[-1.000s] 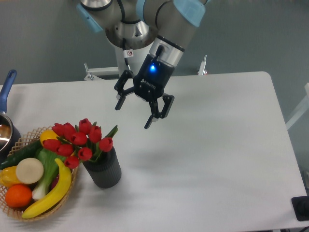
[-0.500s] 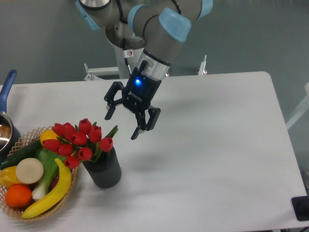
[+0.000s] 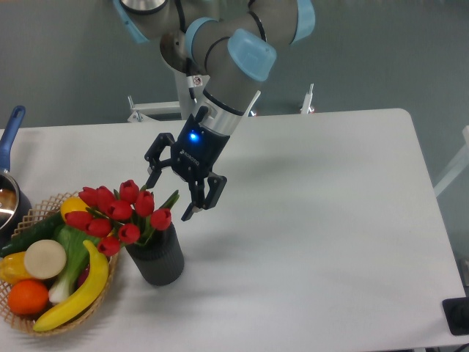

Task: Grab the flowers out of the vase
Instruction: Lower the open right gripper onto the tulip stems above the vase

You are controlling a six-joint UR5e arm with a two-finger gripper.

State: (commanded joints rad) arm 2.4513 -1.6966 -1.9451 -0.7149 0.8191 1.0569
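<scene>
My gripper will lift the flowers (image 3: pixel 117 216) from the dark vase (image 3: pixel 157 258) next. It will grab them by their green stems.
A bunch of red tulips, the flowers (image 3: pixel 117 216), stands in the dark ribbed vase (image 3: pixel 157 258) near the table's front left, leaning left over the basket. My gripper (image 3: pixel 168 200) hangs open just above and to the right of the blooms, its fingers spread and empty. One fingertip (image 3: pixel 187 214) is close to the rightmost tulip, apart from it.
A wicker basket (image 3: pixel 22 317) with banana, orange, cucumber and other produce sits near the vase's left side. A blue-handled pot (image 3: pixel 9 150) sits at the far left edge. The white table (image 3: pixel 315 220) stretches to the right. A dark object (image 3: pixel 457 315) sits at the bottom right corner.
The gripper has moved left and down towards the tulips, staying open. Flowers, vase and basket have not moved.
</scene>
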